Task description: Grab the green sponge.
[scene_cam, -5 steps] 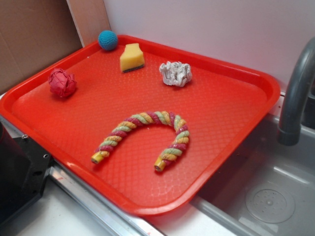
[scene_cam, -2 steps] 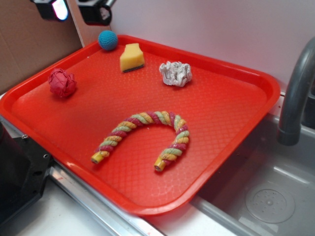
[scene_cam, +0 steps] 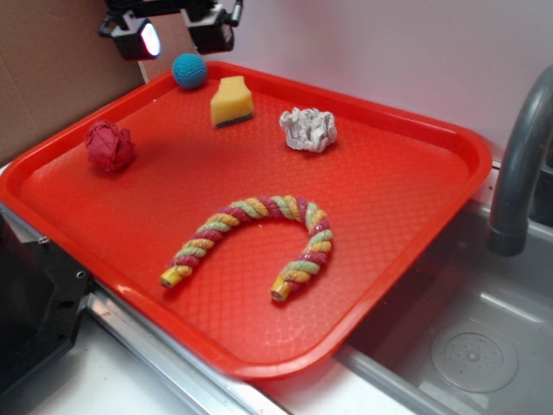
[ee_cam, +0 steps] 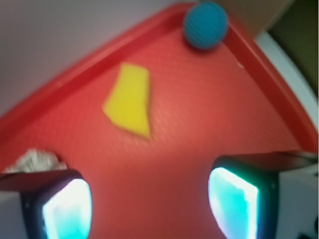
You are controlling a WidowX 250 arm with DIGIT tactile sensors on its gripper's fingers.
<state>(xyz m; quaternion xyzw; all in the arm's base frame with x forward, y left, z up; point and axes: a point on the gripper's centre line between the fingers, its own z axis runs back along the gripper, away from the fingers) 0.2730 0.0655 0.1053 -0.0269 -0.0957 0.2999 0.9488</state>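
Observation:
The gripper grabs the yellow sponge by its yellow foam upper part next, above the dark layer, to pick it up.
The yellow sponge is a foam wedge with a thin dark layer along its lower edge; it lies near the back of the red tray. In the wrist view the sponge shows as a yellow shape ahead of the jaws. My gripper hangs high over the tray's back left corner, up and left of the sponge. It is open, its two fingers wide apart with only tray floor between them.
A teal knitted ball sits at the tray's back left corner, close under the gripper. A white wrinkly lump, a red crumpled ball and a curved multicoloured rope also lie on the tray. A grey faucet and sink stand at right.
The gripper came into view at the top left and has moved right and slightly down, toward the teal ball and sponge. The objects on the tray have not moved.

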